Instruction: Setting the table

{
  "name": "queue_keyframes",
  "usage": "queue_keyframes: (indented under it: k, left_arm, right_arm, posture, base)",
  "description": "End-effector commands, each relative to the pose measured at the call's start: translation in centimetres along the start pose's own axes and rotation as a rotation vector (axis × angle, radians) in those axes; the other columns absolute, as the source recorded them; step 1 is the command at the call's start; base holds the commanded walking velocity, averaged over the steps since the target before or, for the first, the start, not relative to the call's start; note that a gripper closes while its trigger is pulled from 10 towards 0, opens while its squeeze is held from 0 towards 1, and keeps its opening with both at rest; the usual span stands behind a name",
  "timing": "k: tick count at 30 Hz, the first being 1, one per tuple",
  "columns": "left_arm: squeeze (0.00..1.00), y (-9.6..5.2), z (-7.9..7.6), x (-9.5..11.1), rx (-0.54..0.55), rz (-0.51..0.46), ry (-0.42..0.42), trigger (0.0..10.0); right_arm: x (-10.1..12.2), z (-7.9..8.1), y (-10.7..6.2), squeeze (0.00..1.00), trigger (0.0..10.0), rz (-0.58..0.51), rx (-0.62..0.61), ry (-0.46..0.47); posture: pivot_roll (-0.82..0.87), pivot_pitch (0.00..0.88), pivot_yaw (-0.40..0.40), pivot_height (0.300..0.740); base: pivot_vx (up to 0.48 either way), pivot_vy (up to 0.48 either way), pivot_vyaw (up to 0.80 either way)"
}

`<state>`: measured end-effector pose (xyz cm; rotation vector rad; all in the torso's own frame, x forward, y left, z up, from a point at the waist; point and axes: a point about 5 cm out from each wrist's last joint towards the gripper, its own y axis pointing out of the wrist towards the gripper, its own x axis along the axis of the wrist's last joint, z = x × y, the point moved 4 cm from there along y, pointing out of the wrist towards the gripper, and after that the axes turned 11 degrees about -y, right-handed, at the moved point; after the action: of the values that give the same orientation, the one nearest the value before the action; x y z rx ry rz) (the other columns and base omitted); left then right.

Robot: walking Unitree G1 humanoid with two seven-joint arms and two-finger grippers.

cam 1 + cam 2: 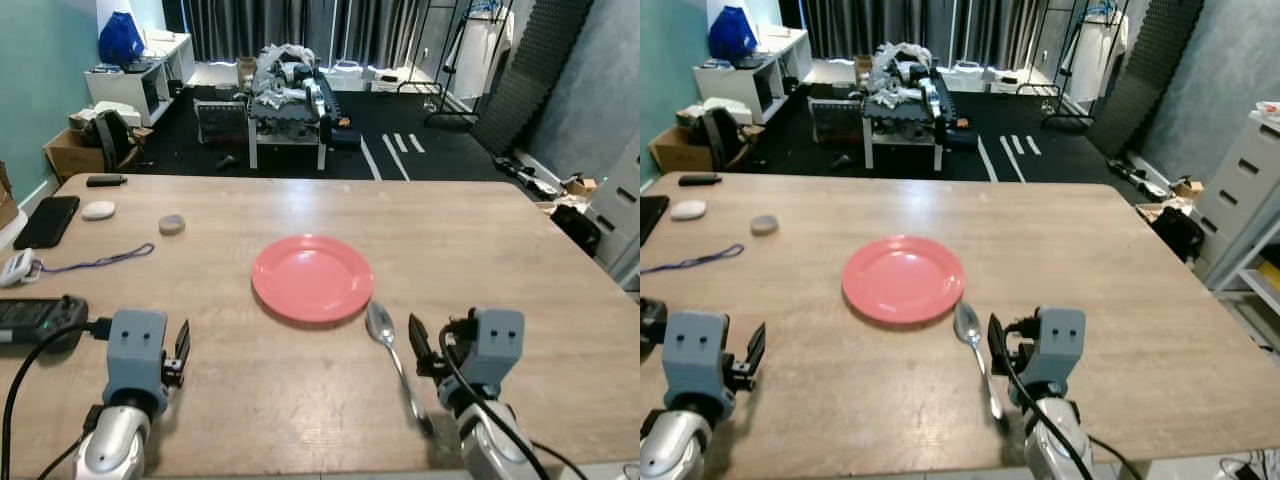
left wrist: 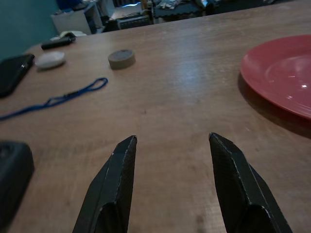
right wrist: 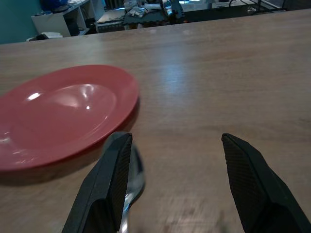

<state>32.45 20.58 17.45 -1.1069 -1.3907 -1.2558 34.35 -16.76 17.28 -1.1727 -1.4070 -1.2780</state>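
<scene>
The right gripper should grab the spoon by its slim handle [image 1: 405,385], which has room for fingers, because the spoon's bowl lies against the pink plate's rim [image 1: 364,302].
A pink plate [image 1: 311,277] sits empty in the middle of the wooden table [image 1: 480,240]. A metal spoon [image 1: 393,360] lies just right of the plate, bowl toward the far side, handle pointing to the near edge. My right gripper [image 3: 175,160] hovers low over the table at the near right, open, its left finger right beside the spoon [image 3: 130,180] with nothing held. My left gripper [image 2: 172,160] is open at the near left, over bare wood, well left of the plate [image 2: 284,75].
Along the table's left side lie a black phone [image 1: 46,220], a white oval object [image 1: 98,210], a grey puck [image 1: 171,224], a blue lanyard [image 1: 98,262], a black remote [image 1: 105,181] and a black device [image 1: 38,320] with a cable. Clutter stands on the floor beyond.
</scene>
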Motion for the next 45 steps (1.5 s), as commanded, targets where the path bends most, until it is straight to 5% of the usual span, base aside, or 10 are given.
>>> queue_keyframes:
  k: [1,11,21,28,34,36,41,45]
  left_arm:
    - [0.00,-0.4,-0.1,-0.7,-0.005,0.033,0.012,10.0]
    - [0.00,-1.9,-0.4,-2.2,-0.043,0.118,0.012,10.0]
    - [0.00,-4.3,0.6,-4.4,-0.045,0.232,0.111,10.0]
    - [0.00,-5.5,1.5,-3.8,-0.045,0.226,0.081,10.0]
    - [0.00,-6.5,-1.3,1.1,-0.292,0.085,0.020,10.0]
    - [0.00,-6.7,-1.8,1.7,-0.341,0.083,0.022,10.0]
    - [0.00,-8.4,-4.5,3.8,-0.658,0.169,-0.097,10.0]
    - [0.00,-9.3,-4.9,4.7,-0.772,0.209,-0.147,10.0]
  right_arm:
    - [-1.1,-0.5,-0.5,0.00,10.0,0.045,-0.011,-0.020]
    - [-1.4,0.2,-1.3,0.00,10.0,0.091,0.061,-0.155]
    - [0.2,1.9,-3.2,0.00,10.0,0.148,0.161,-0.188]
    - [-1.4,2.1,-4.7,0.00,10.0,0.233,0.115,-0.161]
    - [-3.5,2.1,-5.4,0.00,10.0,0.289,0.029,-0.093]
    - [-3.8,2.2,-5.4,0.00,10.0,0.294,0.022,-0.086]
    - [-4.7,2.9,-5.3,0.00,10.0,0.317,0.022,-0.064]
    - [-4.7,3.4,-5.3,0.00,10.0,0.318,0.036,-0.054]
  posture:
    - [0.06,0.139,0.056,0.740]
    - [0.06,0.151,0.057,0.740]
    - [0.06,0.172,0.048,0.740]
    - [0.07,0.188,0.047,0.740]
    - [0.08,0.194,0.045,0.740]
    - [0.08,0.194,0.045,0.740]
    - [0.09,0.194,0.045,0.740]
    - [0.08,0.195,0.046,0.740]
  base:
    - [0.251,0.000,0.00]
    - [0.000,0.000,0.00]
    - [0.000,0.000,0.00]
    - [0.000,0.000,0.00]
    - [0.000,0.000,0.00]
    - [0.000,0.000,0.00]
    - [0.000,0.000,0.00]
    - [0.000,0.000,0.00]
